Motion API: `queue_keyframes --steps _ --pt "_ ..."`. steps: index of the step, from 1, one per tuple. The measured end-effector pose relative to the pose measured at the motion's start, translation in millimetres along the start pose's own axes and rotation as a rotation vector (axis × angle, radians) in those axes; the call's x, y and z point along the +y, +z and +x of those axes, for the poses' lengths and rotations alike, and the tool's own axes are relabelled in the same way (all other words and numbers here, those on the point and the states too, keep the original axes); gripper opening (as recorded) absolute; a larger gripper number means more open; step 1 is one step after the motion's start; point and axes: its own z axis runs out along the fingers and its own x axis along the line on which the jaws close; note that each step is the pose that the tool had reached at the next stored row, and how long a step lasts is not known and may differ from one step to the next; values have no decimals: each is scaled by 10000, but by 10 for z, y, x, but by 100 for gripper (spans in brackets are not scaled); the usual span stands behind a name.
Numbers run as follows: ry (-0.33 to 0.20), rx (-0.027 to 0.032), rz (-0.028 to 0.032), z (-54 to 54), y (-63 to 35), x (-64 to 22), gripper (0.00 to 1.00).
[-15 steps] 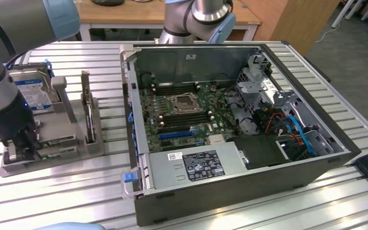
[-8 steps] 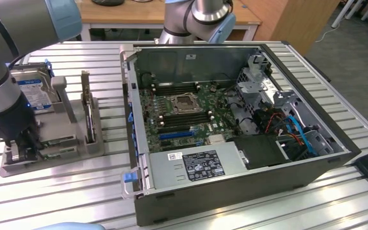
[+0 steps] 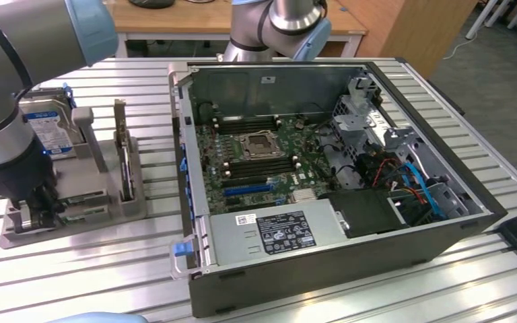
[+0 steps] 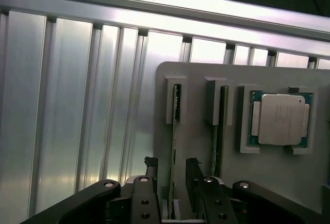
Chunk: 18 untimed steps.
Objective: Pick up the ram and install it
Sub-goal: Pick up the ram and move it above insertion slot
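Note:
I will next use my gripper to grab the ram by the middle of its long edge (image 4: 173, 164), so that I can install it in a memory slot on the motherboard.
The ram (image 4: 174, 141) is a thin green stick standing on edge in a slot of a grey holder tray (image 4: 206, 157). My gripper (image 4: 171, 164) is open, with one black finger on each side of the stick's near end and a small gap on both sides. A second ram stick (image 4: 217, 136) stands in the neighbouring slot. In the exterior view my gripper (image 3: 29, 215) is low over the grey holder tray (image 3: 79, 222), at the view's left of the open computer case (image 3: 330, 168). The motherboard (image 3: 258, 158) with its long dark memory slots lies exposed inside.
A square silver-topped CPU (image 4: 281, 119) sits in a pocket of the holder beside the sticks. A blue-labelled hard drive (image 3: 48, 128) stands at the holder's far end. The slatted aluminium table (image 3: 79, 282) surrounds everything. Cables and a drive cage (image 3: 393, 175) crowd the case's right side.

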Motion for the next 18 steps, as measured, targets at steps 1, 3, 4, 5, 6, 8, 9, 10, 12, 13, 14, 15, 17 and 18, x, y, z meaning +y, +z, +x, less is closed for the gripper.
queue_keyframes --steps 1,3,4,5,6,8,9,10,12,13,14,15,17,18 --pt "0 0 0 -1 11 0 36" --pt "1 0 0 -4 34 0 36" --pt "3 1 0 -9 46 0 36" --pt "2 0 1 -14 59 -1 36" --pt "2 1 -1 -20 68 -2 36" --pt "1 1 -1 -28 80 -4 36" --pt "0 1 -1 -28 80 -4 36" --pt "0 1 -1 -28 80 -4 36" --pt "0 0 -1 -28 81 -4 36" --pt "1 1 -1 -28 80 -3 36" --pt "1 0 -1 -28 81 -3 36" --pt "1 0 0 -28 81 -3 36" --pt "1 1 -1 -28 81 -3 34" --pt "0 0 -1 -28 81 -4 34"
